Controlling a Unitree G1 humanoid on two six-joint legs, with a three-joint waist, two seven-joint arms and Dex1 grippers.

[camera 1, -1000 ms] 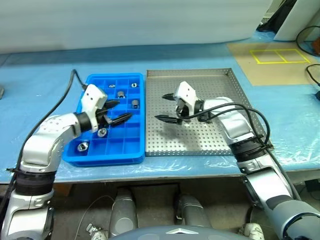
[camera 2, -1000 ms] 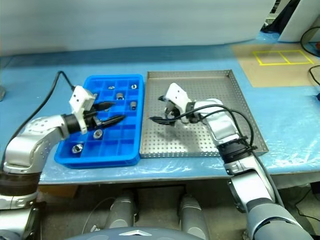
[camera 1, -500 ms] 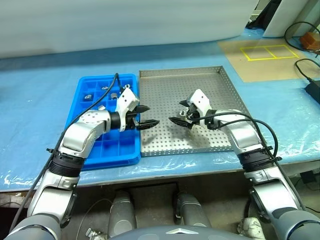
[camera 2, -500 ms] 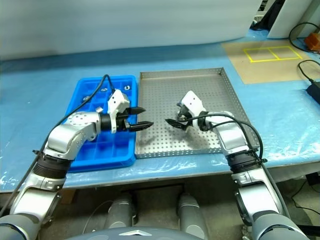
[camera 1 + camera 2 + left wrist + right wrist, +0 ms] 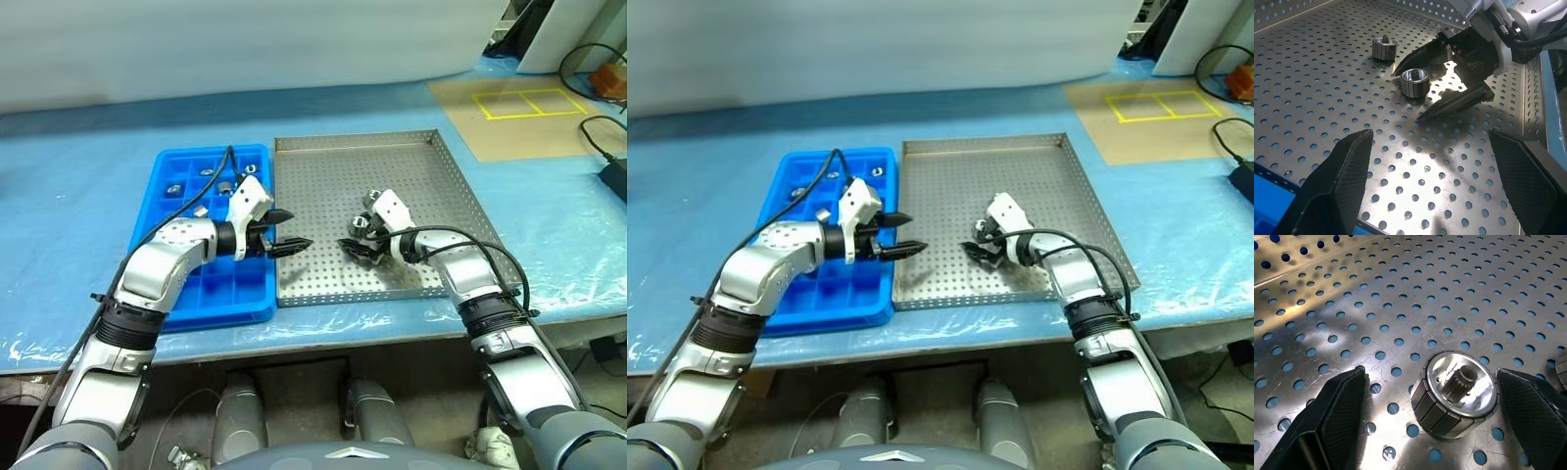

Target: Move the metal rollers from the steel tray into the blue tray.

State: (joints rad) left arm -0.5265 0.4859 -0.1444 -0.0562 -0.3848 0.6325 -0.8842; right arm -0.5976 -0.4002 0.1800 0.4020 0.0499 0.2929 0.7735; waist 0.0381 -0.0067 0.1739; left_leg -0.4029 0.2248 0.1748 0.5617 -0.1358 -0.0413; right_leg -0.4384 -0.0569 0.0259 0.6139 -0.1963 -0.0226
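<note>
My right gripper has its fingers low on either side of the metal roller above the steel tray [image 5: 1396,382], so it needs to close on the roller.
The steel tray [image 5: 392,162] lies on the table, with the blue tray [image 5: 211,294] against its left side. My right gripper [image 5: 351,235] is open and low on the steel tray's floor. Its fingers [image 5: 1342,421] stand on either side of one metal roller [image 5: 1455,392] without closing on it. A second roller [image 5: 1384,48] stands just beyond it. My left gripper [image 5: 297,228] is open and empty, hovering over the steel tray's left rim and pointing at the right gripper. Several rollers [image 5: 223,186] sit in the blue tray's far compartments.
The table is covered in blue sheet, and its front edge runs just below both trays. A brown board with a yellow taped square [image 5: 514,101] lies at the back right, with black cables [image 5: 598,127] beside it. A black cable [image 5: 196,201] arcs over the blue tray from my left wrist.
My left gripper has moved right, from over the blue tray to the steel tray's left rim. My right gripper has sunk to the tray floor around a roller. The head camera has also shifted.
</note>
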